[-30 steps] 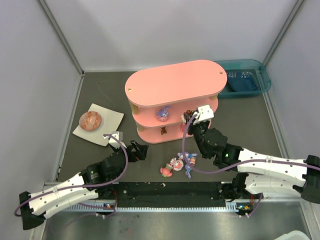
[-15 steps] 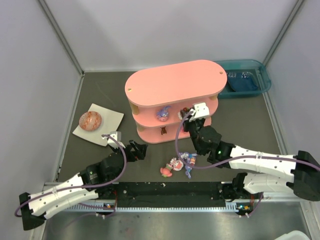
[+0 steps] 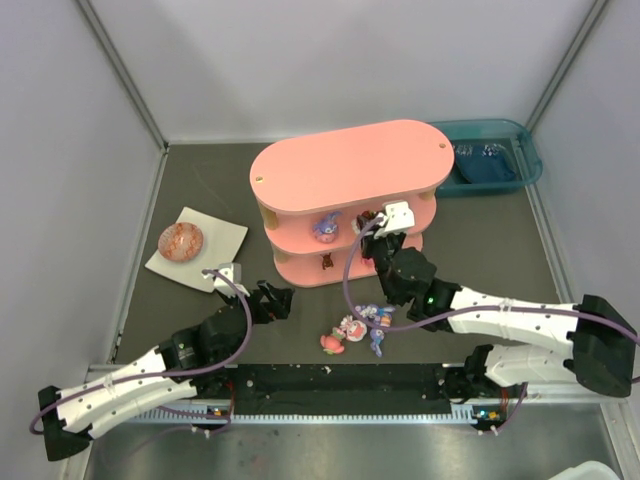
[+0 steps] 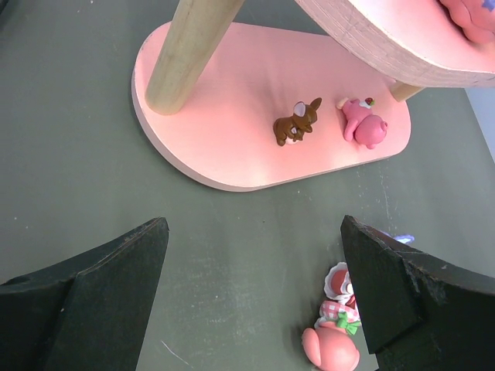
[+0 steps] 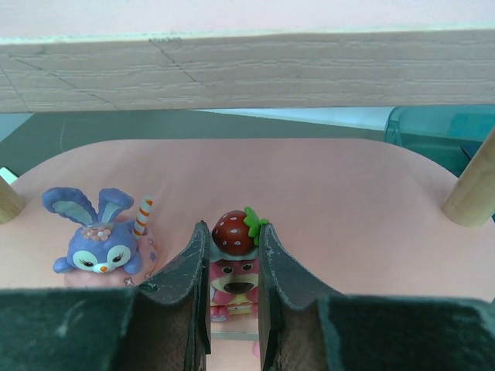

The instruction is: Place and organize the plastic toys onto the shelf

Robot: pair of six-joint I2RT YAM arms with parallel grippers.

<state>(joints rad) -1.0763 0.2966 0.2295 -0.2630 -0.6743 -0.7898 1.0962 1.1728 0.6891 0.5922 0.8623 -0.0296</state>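
My right gripper should open now, because the pink bear toy is upright above flat board and would stay standing on the shelf's middle level (image 5: 348, 193).
The pink shelf (image 3: 350, 165) stands mid-table. My right gripper (image 3: 377, 230) reaches into its middle tier (image 5: 348, 193), shut on a pink bear toy with a strawberry hat (image 5: 234, 259), just right of a purple bunny toy (image 5: 100, 243). A brown toy (image 4: 297, 122) and a pink toy (image 4: 363, 124) lie on the bottom tier (image 4: 232, 116). Several loose toys (image 3: 357, 328) lie on the table in front of the shelf; a pink one (image 4: 331, 348) and a red-and-white one (image 4: 340, 287) show beside my left gripper (image 4: 254, 232), which hangs open and holds nothing.
A teal bin (image 3: 495, 160) sits behind the shelf's right end. At the left, a speckled ball (image 3: 181, 240) rests on a white square plate (image 3: 225, 243). Grey walls close in the table on three sides.
My right gripper has carried the bear toy leftward and deeper into the middle tier. The left arm has barely shifted.
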